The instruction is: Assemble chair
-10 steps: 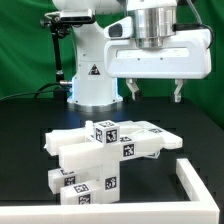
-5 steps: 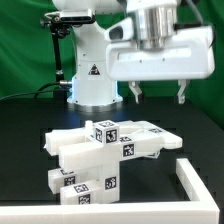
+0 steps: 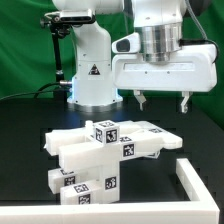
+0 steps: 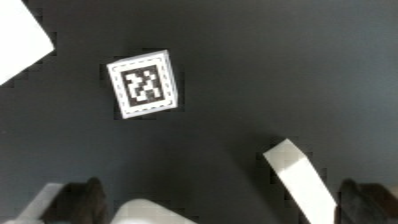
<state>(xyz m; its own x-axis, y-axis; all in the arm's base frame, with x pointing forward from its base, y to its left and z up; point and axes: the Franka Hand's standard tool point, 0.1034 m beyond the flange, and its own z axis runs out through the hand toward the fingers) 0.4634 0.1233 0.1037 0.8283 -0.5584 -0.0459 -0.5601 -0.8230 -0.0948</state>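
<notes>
My gripper will next grab the white tagged piece by the side edges of its tagged side (image 4: pixel 144 84), so that it can add the piece to the joined chair.
The chair (image 3: pixel 105 150) lies on the black table as a joined cluster of white matte blocks and bars with square tag markers, in the middle of the exterior view. My gripper (image 3: pixel 162 100) hangs open and empty above and behind it, toward the exterior view's right, not touching it. In the wrist view the two dark fingertips (image 4: pixel 71 200) stand wide apart, with nothing between them. A white tagged piece (image 4: pixel 144 86) shows there below on the black surface, and a white bar (image 4: pixel 295 174) lies close to one fingertip.
The white robot base (image 3: pixel 95 70) stands at the back with a green backdrop behind it. A white frame edge (image 3: pixel 200 180) runs along the front right of the table. A white corner (image 4: pixel 18 40) shows at the wrist view's edge.
The gripper has moved toward the exterior view's right and slightly down. It stays open. The chair parts have not moved.
</notes>
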